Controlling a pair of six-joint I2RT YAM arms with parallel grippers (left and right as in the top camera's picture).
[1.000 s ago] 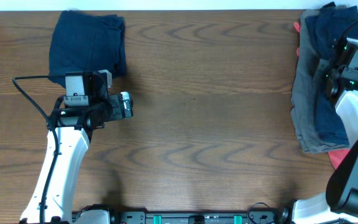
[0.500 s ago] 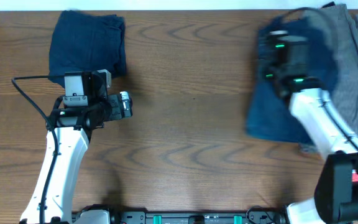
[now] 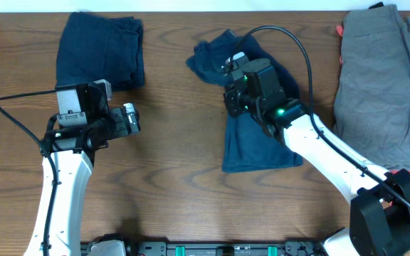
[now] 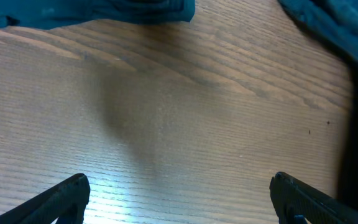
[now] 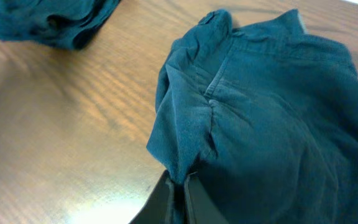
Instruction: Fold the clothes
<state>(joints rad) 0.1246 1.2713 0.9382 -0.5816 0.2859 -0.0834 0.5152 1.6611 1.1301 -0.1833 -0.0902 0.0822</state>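
Note:
I need to grab the back edge of the crumpled navy-blue shorts (image 3: 251, 139) next with my left gripper, where it is nearest the folded shorts (image 3: 196, 59), to spread them.
Crumpled navy-blue shorts (image 3: 251, 139) lie spread at the table's middle, also filling the right wrist view (image 5: 272, 118). My right gripper (image 3: 235, 96) is shut on a fold of these shorts (image 5: 182, 177). A folded pair of navy shorts (image 3: 100, 51) sits at the back left; its edge shows in the left wrist view (image 4: 104, 12). Grey trousers (image 3: 379, 85) lie at the far right, with a coral-pink piece (image 3: 339, 31) peeking out at their left edge. My left gripper (image 4: 179, 193) is open and empty over bare wood, just in front of the folded shorts.
The wooden table (image 3: 176, 185) runs to a white back edge (image 3: 205, 6). A black cable (image 3: 276, 32) loops from the right arm over the shorts. Another cable (image 3: 16, 117) trails left of the left arm.
My right gripper has dragged the navy shorts leftward from the pile at the right to the table's middle. The grey trousers are now uncovered. My left arm shifted slightly left.

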